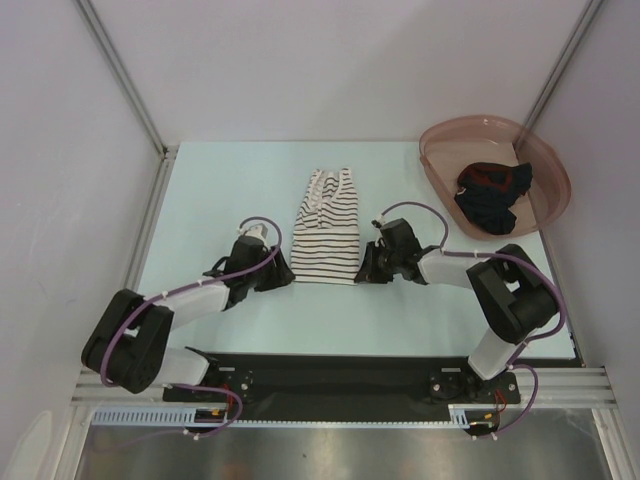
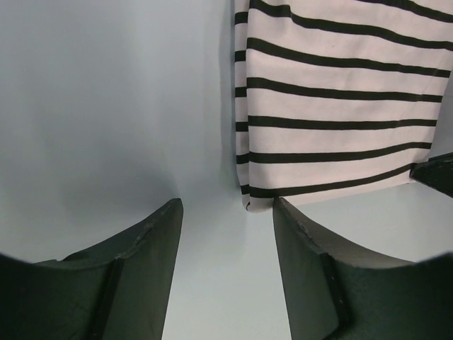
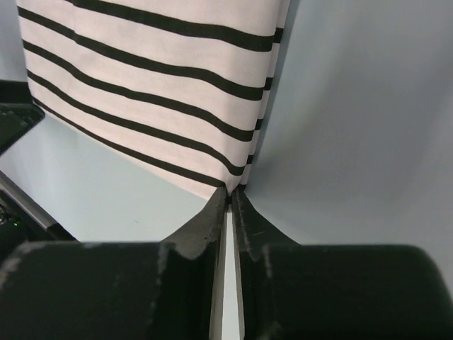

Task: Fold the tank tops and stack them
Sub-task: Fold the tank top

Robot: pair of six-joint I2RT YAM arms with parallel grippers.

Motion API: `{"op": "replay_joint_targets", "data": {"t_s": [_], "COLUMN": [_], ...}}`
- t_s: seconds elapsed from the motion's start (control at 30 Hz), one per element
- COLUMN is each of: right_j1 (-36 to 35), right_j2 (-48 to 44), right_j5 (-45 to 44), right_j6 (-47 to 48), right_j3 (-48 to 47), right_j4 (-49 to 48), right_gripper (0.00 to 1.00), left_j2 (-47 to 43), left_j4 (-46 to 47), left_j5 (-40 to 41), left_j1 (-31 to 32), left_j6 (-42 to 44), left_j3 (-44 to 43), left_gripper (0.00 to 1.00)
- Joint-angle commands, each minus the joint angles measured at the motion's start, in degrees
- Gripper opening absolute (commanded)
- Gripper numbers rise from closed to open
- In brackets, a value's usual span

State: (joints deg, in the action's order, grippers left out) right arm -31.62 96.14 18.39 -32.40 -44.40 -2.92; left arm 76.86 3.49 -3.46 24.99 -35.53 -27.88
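I will use my left gripper next to take hold of the striped tank top by the free near hem corner (image 1: 295, 279) (image 2: 260, 201), opposite my right gripper, so that the tank top gets folded.
The white tank top with thin black stripes (image 1: 326, 225) lies with its straps toward the back in the middle of the table. My left gripper (image 2: 226, 203) stands open just short of its near left corner (image 2: 248, 200), nothing between the fingers. The jaws of my right gripper (image 3: 230, 193) are pressed together on the near right corner of the striped tank top (image 3: 163, 85). In the top view the left gripper (image 1: 281, 275) and right gripper (image 1: 362, 269) flank the near hem. The dark tank top with red parts (image 1: 490, 195) lies crumpled in the basin.
A pink translucent round basin (image 1: 440, 135) sits at the back right corner of the table. Grey walls and metal frame posts (image 1: 125, 75) enclose the pale table (image 1: 220, 190) on three sides. The black base rail (image 1: 330, 375) runs along the near edge.
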Motion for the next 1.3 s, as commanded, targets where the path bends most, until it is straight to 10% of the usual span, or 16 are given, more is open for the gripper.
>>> {"op": "replay_joint_targets", "data": {"t_s": [0.0, 0.4, 0.47, 0.57, 1.27], "right_j1": [-0.2, -0.2, -0.2, -0.2, -12.2], "right_j2": [0.7, 0.5, -0.2, -1.3, -30.4], "right_j5": [-1.2, -0.8, -0.6, -0.6, -9.4], "right_j6": [0.9, 0.7, 0.8, 0.9, -6.9], "right_j3": [-1.1, -1.5, -1.7, -1.7, 12.7], "right_j4": [1.2, 1.8, 2.2, 2.7, 21.4], "right_gripper": [0.09, 0.05, 0.04, 0.01, 0.01], "left_j2": [2.1, 7.5, 8.0, 6.6, -21.2], "left_j4": [1.3, 4.4, 4.5, 3.7, -14.5], "left_j5": [-1.8, -3.1, -3.1, -2.7, -2.0], "left_j1": [0.3, 2.6, 3.0, 3.7, 14.7], "left_j6": [0.2, -1.7, -2.0, -2.2, -7.8], "left_j3": [-1.0, -1.5, -1.6, -1.2, 10.2], "left_gripper": [0.61, 0.47, 0.38, 0.0, 0.0]}}
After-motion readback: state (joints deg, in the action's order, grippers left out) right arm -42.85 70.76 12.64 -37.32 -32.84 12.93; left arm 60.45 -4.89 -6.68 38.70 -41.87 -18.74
